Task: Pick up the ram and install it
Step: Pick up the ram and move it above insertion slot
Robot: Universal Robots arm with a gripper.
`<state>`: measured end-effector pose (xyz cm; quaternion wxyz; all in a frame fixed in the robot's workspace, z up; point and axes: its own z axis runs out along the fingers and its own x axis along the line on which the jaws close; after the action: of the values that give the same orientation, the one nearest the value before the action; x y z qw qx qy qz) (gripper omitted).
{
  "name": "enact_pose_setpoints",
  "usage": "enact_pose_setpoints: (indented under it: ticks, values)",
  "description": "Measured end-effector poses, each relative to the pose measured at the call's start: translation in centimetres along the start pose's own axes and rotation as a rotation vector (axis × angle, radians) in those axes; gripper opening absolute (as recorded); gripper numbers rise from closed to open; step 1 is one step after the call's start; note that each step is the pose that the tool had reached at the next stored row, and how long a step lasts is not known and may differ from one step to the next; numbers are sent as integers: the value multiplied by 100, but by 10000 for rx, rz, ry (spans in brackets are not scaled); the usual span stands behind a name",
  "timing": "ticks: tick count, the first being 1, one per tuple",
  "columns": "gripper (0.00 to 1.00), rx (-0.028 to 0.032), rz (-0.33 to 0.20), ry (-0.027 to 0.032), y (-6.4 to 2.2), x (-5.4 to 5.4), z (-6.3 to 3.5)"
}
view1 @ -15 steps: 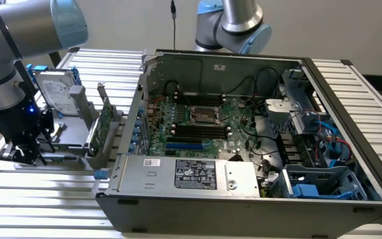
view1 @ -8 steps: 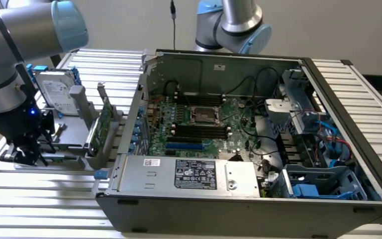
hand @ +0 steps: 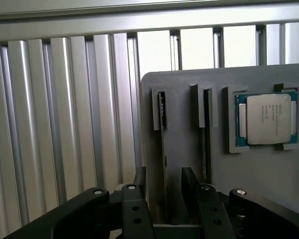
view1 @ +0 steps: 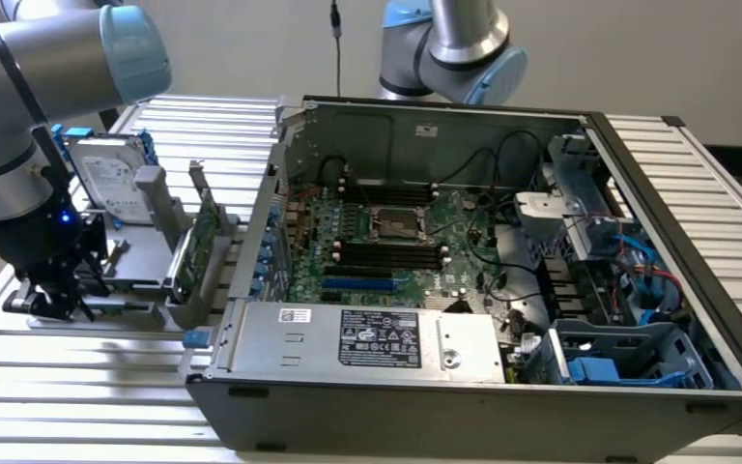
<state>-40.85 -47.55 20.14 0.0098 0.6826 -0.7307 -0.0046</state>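
My gripper will next grip the open middle of its upper edge to install the ram, because the holder's grey bracket wraps around the end of the ram.
The ram stands on edge in a slot of a grey holder, showing as a thin dark strip. My gripper is open and low over the holder, with one black finger on each side of that strip and a gap to it on both sides. A second thin stick stands in the neighbouring slot. In the exterior view my gripper hangs at the holder on the exterior view's left, well away from the open computer case. The motherboard's black slots lie empty.
A processor chip sits in a recess of the holder beside the slots. A silver hard drive with blue rails and a green expansion card stand between my arm and the case. A second arm rises behind the case. The table is ribbed aluminium.
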Motion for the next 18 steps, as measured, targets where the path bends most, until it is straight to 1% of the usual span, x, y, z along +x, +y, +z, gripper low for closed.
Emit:
enact_pose_setpoints:
  ticks: [4, 9, 15, 16, 17, 18]
  values:
    - [42, 9, -49, -54, 18, -3, 14]
    - [42, 54, -158, -108, 26, -8, 35]
    - [42, 63, -197, -122, 32, -8, 44]
    - [40, 62, -199, -121, 32, -8, 45]
    - [40, 62, -201, -121, 32, -8, 45]
    - [34, 62, -202, -121, 32, -8, 46]
